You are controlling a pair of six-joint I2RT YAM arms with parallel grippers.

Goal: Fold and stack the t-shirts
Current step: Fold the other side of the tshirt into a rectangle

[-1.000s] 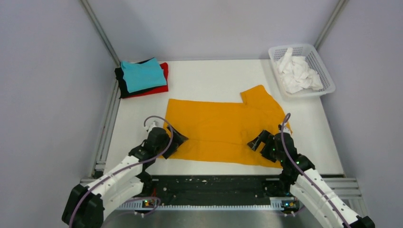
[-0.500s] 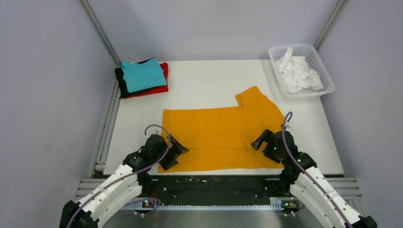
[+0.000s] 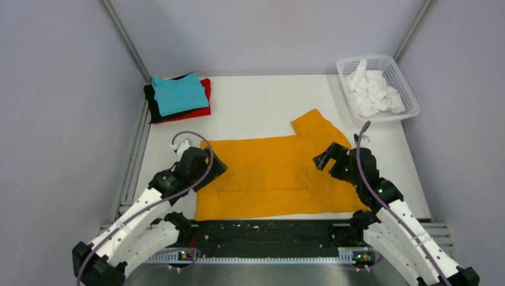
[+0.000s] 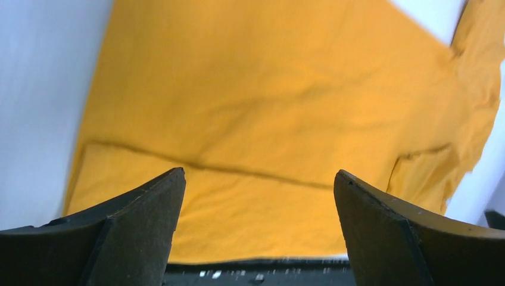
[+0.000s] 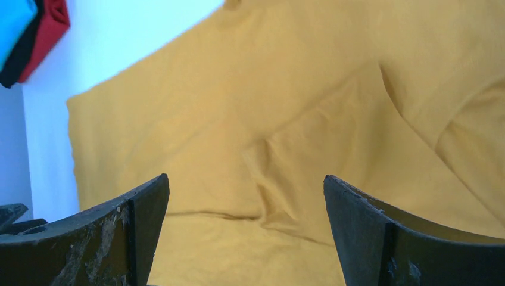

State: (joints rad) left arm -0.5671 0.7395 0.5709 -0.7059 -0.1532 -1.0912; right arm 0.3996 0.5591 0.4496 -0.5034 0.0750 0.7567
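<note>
My left gripper will next fold the far edge of the t-shirt inward, so it will grab the mustard-orange t-shirt (image 3: 271, 173) by its far left corner, the one nearest the stack of folded t-shirts.
The mustard-orange t-shirt (image 3: 271, 173) lies flat near the table's front edge, its near side and sleeve folded in, the other sleeve pointing to the far right. It fills the left wrist view (image 4: 268, 107) and the right wrist view (image 5: 286, 119). My left gripper (image 3: 213, 168) hovers open and empty over the shirt's left edge. My right gripper (image 3: 324, 159) hovers open and empty over its right part. A folded stack sits at the far left: teal t-shirt (image 3: 178, 94) on top, black t-shirt (image 3: 150, 101) and red t-shirt (image 3: 204, 108) under it.
A white lattice basket (image 3: 401, 84) with crumpled white cloth stands at the far right. Grey walls and metal rails close in the white table (image 3: 256, 107). A black strip (image 3: 268, 229) runs along the near edge.
My left gripper dragged the orange shirt toward the near edge, and both grippers have risen and moved back away from the front hem. The shirt now lies flat closer to the front.
</note>
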